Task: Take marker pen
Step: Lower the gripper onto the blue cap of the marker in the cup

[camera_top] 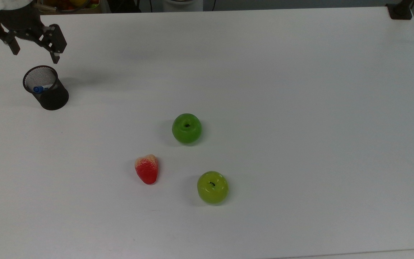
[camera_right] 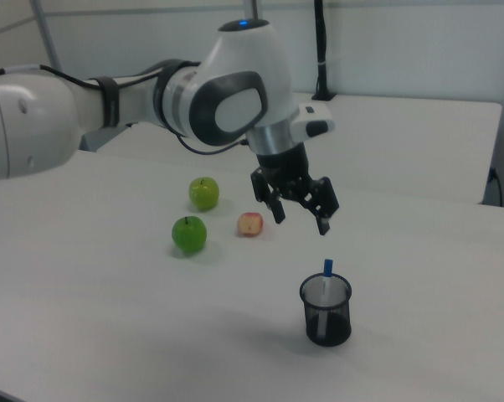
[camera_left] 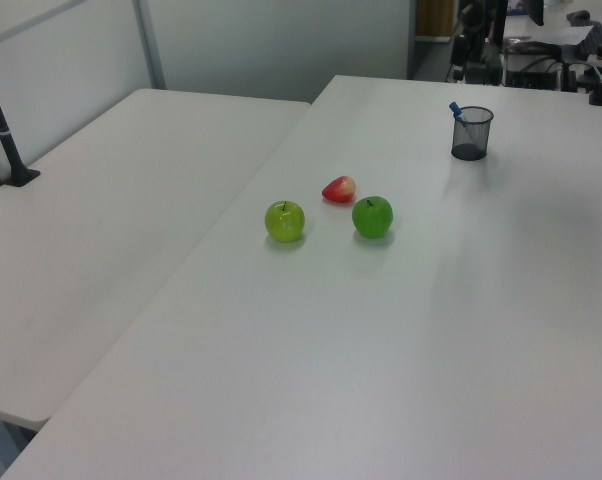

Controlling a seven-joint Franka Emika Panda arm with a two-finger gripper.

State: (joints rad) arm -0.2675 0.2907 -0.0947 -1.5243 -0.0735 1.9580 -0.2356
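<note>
My gripper will take hold of the marker pen by its blue-capped top (camera_left: 455,108) next, so that it can lift the pen out of the black mesh cup (camera_left: 472,133).
The marker pen (camera_top: 38,89) stands inside a black mesh cup (camera_top: 45,87) at the top view's left, with its blue cap leaning on the rim. In the right view the marker pen's (camera_right: 326,270) cap pokes above the cup (camera_right: 326,311). My gripper (camera_top: 34,54) hovers open just beyond the cup, with nothing between its fingers. In the right view the gripper (camera_right: 301,222) hangs above the cup and slightly to the right view's left of it, clear of the pen. The left view has the cup (camera_left: 472,133) with the pen (camera_left: 455,109) at the table's far side.
A dark green apple (camera_top: 187,128), a lighter green apple (camera_top: 212,187) and a red strawberry (camera_top: 147,169) lie mid-table, well away from the cup. The white table (camera_top: 300,90) spreads wide to the top view's right. A second table (camera_left: 101,220) adjoins it.
</note>
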